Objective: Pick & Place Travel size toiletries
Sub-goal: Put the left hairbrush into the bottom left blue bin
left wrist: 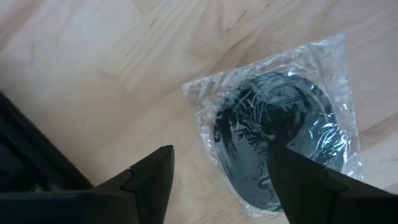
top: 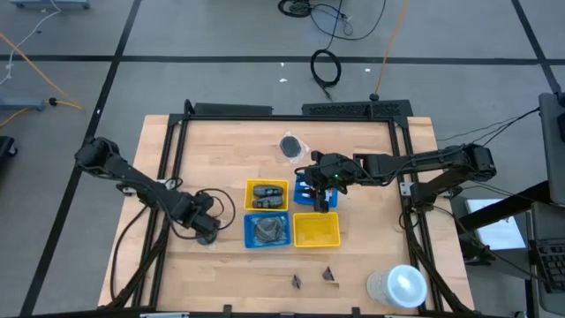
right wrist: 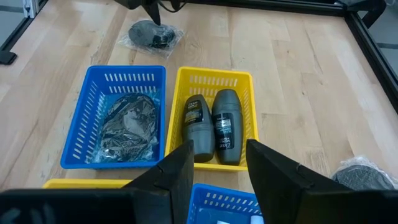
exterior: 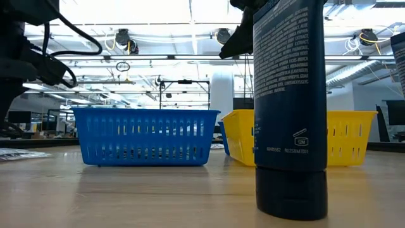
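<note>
My left gripper is off-center on the bagged disc, with one finger over wood, so it should shift toward the disc's middle [left wrist: 286, 126] before it closes on the disc.
My right gripper [top: 323, 196] [right wrist: 219, 167] hangs open over the far blue tray [top: 305, 189] [right wrist: 227, 206]. A small white piece [right wrist: 255, 218] lies in that tray. It may be one of the travel size toiletries; the rest is hidden under the gripper. My left gripper [top: 205, 231] [left wrist: 217, 180] is open near the table's left side. It points down over a dark disc in a clear plastic bag [left wrist: 277, 140] that lies flat on the wood. My left gripper comes at the bagged disc from above. One finger [left wrist: 298, 180] stands over the bag's middle and the other [left wrist: 149, 177] beside its edge. Whether either touches the plastic, I cannot tell.
Beside the far blue tray sit a yellow tray [top: 267, 195] [right wrist: 214, 118] holding two dark bottles, a blue tray [top: 267, 230] [right wrist: 115, 118] with crumpled plastic bags, and a yellow tray [top: 316, 230]. Another bagged disc [top: 291, 147] lies farther back. Dark tubes [top: 328, 276] and a pale round container [top: 397, 287] stand near the front edge. A dark tube [exterior: 291, 107] stands close in the low view.
</note>
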`<act>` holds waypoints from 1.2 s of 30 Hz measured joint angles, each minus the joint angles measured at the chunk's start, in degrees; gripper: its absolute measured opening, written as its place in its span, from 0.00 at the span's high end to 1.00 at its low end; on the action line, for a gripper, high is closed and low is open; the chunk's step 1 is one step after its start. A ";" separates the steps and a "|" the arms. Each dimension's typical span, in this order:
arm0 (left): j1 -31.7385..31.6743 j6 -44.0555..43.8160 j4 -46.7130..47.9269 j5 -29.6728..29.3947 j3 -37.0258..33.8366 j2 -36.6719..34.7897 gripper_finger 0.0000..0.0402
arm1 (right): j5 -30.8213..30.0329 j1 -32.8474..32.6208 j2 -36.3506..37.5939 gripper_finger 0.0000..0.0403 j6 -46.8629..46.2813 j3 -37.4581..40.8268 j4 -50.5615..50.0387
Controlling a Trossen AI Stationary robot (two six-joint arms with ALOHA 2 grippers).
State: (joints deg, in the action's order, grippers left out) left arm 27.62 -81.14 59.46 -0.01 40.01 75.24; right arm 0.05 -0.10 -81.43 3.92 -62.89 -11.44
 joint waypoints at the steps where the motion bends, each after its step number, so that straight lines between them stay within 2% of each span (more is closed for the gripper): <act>1: 0.00 -0.13 -0.03 -0.04 0.00 0.00 0.36 | 0.00 0.02 0.00 0.65 0.00 0.00 0.00; 4: 0.00 0.03 -3.89 -0.05 -1.16 0.00 0.34 | 0.00 0.01 0.00 0.65 0.01 0.00 0.00; 10: -0.06 1.33 -18.54 2.53 -6.90 -0.15 0.37 | 0.00 0.02 0.00 0.65 0.02 0.00 0.00; 19: -0.07 0.21 -19.60 2.84 -9.75 -0.35 0.44 | 0.00 0.02 0.00 0.65 0.02 0.00 0.00; 28: -0.22 1.94 -19.19 2.42 -9.61 -1.49 0.73 | 0.00 0.02 0.00 0.65 0.22 0.00 0.02; 34: -0.36 2.31 -18.94 2.44 -9.91 -6.22 0.94 | 0.00 0.01 0.00 0.65 0.22 0.00 0.04; 36: -0.68 2.79 -18.91 1.40 -9.97 -8.23 0.99 | 0.00 0.00 -0.02 0.65 0.24 0.00 0.04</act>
State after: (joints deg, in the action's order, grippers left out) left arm 26.94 -78.35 40.56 1.39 30.04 67.01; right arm 0.05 -0.10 -81.45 4.16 -62.89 -11.40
